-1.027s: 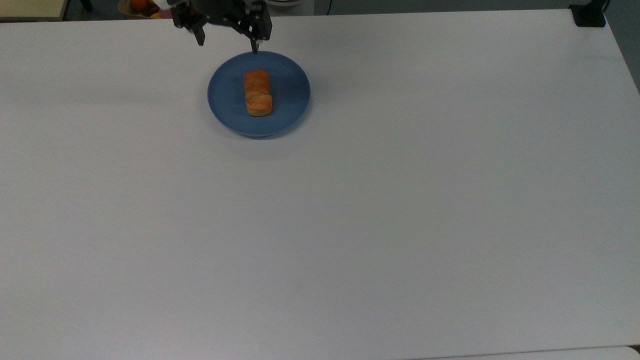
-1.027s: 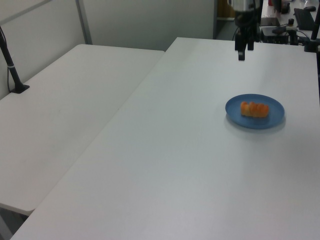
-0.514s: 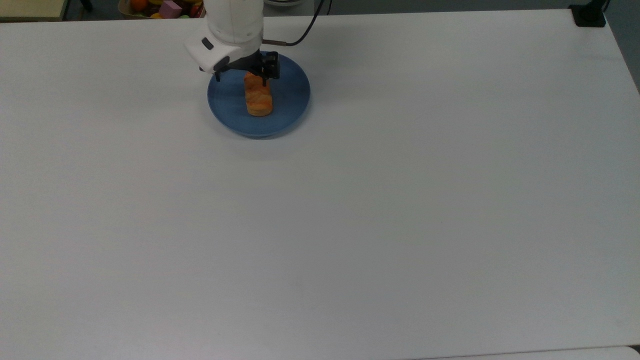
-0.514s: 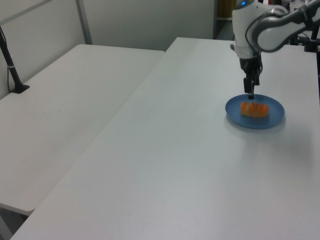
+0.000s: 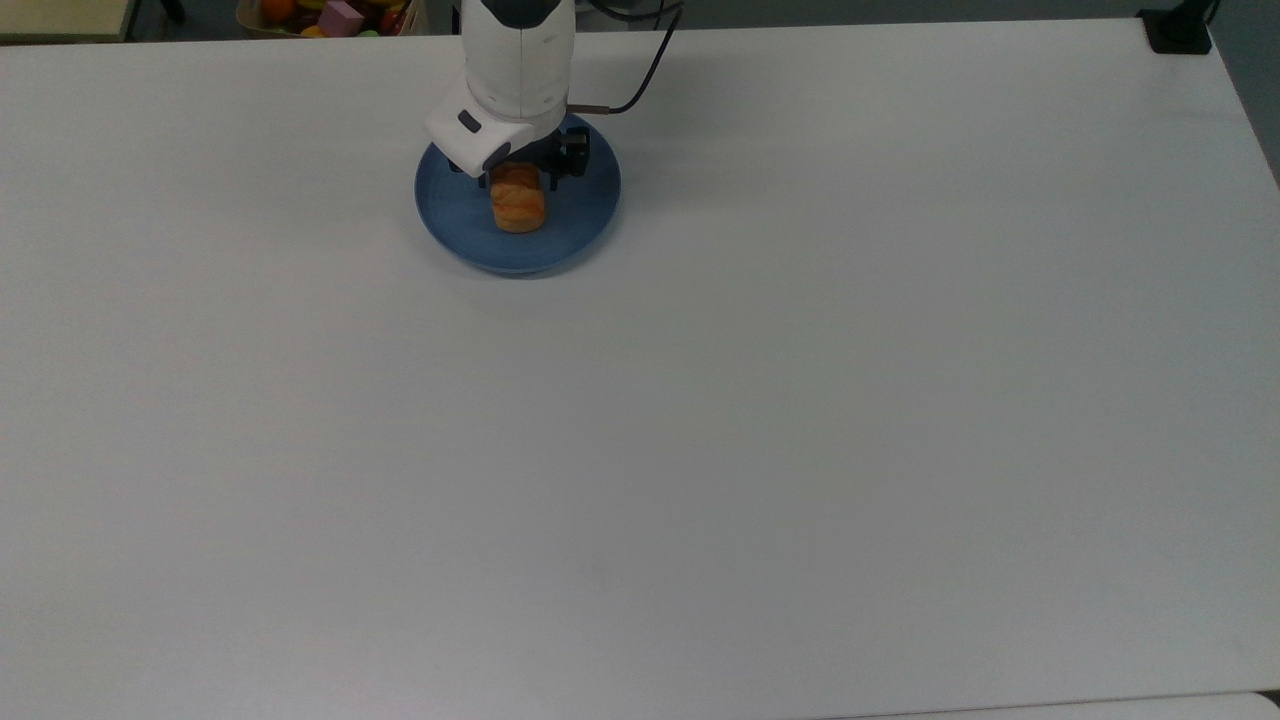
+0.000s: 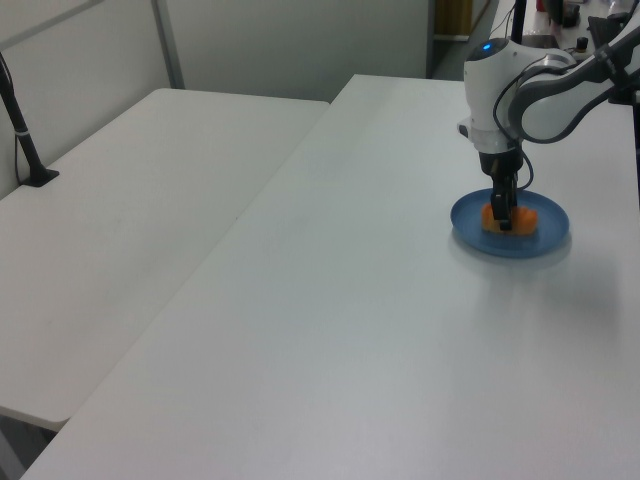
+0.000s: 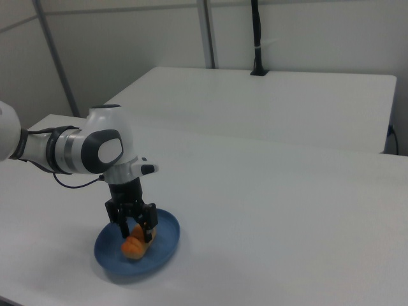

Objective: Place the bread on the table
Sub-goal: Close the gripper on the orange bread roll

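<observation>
Next, my gripper grabs the bread by its middle (image 6: pixel 514 222) to put it on the tabletop.
The bread (image 5: pixel 518 207), a small golden-orange roll, lies lengthwise in the middle of a round blue plate (image 5: pixel 468 233) on the white table (image 5: pixel 700 400). My gripper (image 5: pixel 520 180) has come down over the roll's far end, open, with one black finger on each side of it. In the right view the fingers (image 7: pixel 121 224) straddle the bread (image 7: pixel 134 248) just above the plate (image 7: pixel 164 244). In the left view the gripper (image 6: pixel 503 218) stands upright in front of the bread (image 6: pixel 528 217), hiding its middle. The white arm rises behind the plate.
A second white table (image 6: pixel 130 200) adjoins this one along the left view's left. A black post clamp (image 5: pixel 1180 30) sits at the top view's upper right corner. A box of coloured toys (image 5: pixel 330 15) stands beyond the far edge.
The gripper came from above the plate's far rim, moved forward over the bread and dropped until its fingers flank the roll. The bread and plate have not moved.
</observation>
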You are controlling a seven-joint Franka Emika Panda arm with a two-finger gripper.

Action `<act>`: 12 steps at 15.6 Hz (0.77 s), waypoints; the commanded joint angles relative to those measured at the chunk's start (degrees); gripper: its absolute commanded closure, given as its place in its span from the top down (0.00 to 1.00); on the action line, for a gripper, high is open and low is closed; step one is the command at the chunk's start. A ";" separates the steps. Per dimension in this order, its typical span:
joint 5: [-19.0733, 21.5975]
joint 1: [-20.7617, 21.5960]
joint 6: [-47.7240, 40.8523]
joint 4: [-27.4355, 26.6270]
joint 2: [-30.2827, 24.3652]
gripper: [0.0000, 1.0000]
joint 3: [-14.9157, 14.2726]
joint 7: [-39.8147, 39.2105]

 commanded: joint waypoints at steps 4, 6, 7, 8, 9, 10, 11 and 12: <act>-1.81 0.47 2.20 -0.94 -0.03 0.28 -0.17 -0.87; -1.81 0.47 1.41 -0.50 -0.64 0.10 -0.17 -1.14; -1.81 0.30 0.97 -0.32 -1.16 0.03 -0.17 -1.40; -1.81 -0.05 -0.34 0.37 -1.87 0.00 -0.17 -2.18; -1.64 -0.23 -2.61 1.95 -2.31 0.00 -0.17 -3.32; -1.03 -0.49 -5.33 4.14 -2.49 0.00 -0.17 -4.64; -0.59 -0.76 -7.97 7.12 -2.66 0.00 -0.43 -5.96; 0.29 -0.85 -10.00 10.45 -2.40 0.00 -0.70 -7.01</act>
